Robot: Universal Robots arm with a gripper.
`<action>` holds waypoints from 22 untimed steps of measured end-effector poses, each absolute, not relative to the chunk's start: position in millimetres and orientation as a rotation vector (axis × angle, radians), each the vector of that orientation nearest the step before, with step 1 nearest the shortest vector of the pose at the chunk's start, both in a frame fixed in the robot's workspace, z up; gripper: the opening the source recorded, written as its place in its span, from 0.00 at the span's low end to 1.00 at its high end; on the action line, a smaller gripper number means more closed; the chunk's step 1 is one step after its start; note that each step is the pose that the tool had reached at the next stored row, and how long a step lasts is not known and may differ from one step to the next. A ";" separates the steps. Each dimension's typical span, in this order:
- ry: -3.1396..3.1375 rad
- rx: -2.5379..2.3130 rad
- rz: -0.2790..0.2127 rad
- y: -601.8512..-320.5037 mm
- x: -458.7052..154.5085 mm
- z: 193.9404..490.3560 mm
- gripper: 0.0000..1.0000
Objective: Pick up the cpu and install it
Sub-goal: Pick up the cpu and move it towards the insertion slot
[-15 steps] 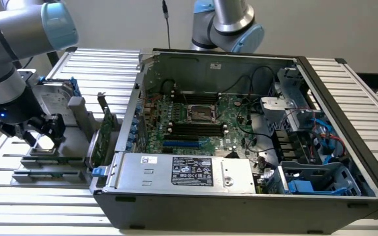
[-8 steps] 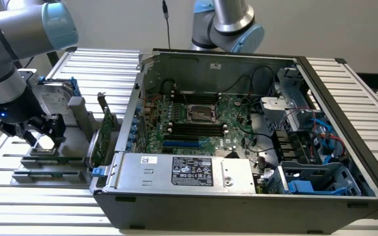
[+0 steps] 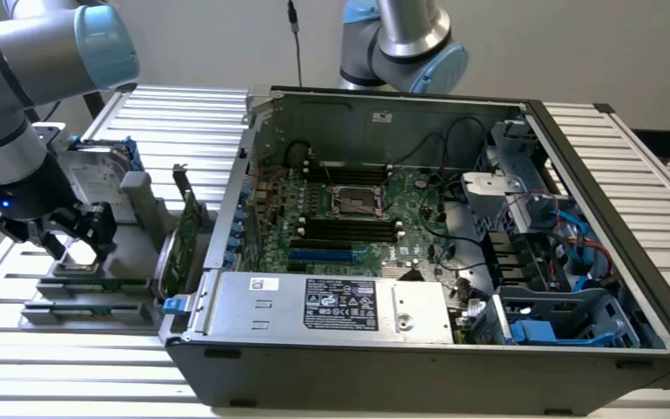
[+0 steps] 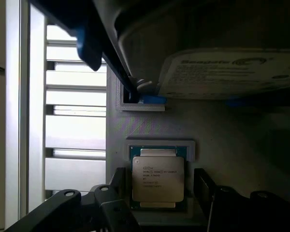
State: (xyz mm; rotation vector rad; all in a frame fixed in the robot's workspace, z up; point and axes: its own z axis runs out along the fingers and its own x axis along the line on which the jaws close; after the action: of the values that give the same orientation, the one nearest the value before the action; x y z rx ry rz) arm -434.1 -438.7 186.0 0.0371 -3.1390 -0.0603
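Observation:
Next, my gripper grips the cpu by its open side edges, since the raised rim of the pale holder wraps the cpu's ends and corners.
The cpu [image 4: 158, 178] is a small square chip with a silver-grey printed top, lying flat in a pale holder. In the exterior view the cpu [image 3: 80, 252] shows as a bright patch between the black fingers, on the grey fixture at the exterior view's left. My gripper [image 4: 158, 191] hangs right over it, open, one finger [image 4: 120, 181] on each side of the chip and not touching it. The same gripper [image 3: 77, 237] sits low over the fixture. The square metal-framed socket [image 3: 355, 200] lies on the motherboard inside the open computer case [image 3: 417, 345].
A silver hard drive [image 4: 217, 72] with blue rails stands upright just beyond the cpu. Upright cards [image 3: 186, 229] stand between the fixture and the case wall. The same arm's base and shoulder rise behind the case. Slatted table [image 3: 79, 384] surrounds everything.

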 end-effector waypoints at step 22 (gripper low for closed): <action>-3.135 0.031 -0.063 -438.7 -434.1 194.9 0.55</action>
State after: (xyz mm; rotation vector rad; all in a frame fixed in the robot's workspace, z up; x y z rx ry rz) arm -434.1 -438.7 194.9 0.0307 -3.1347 -0.0631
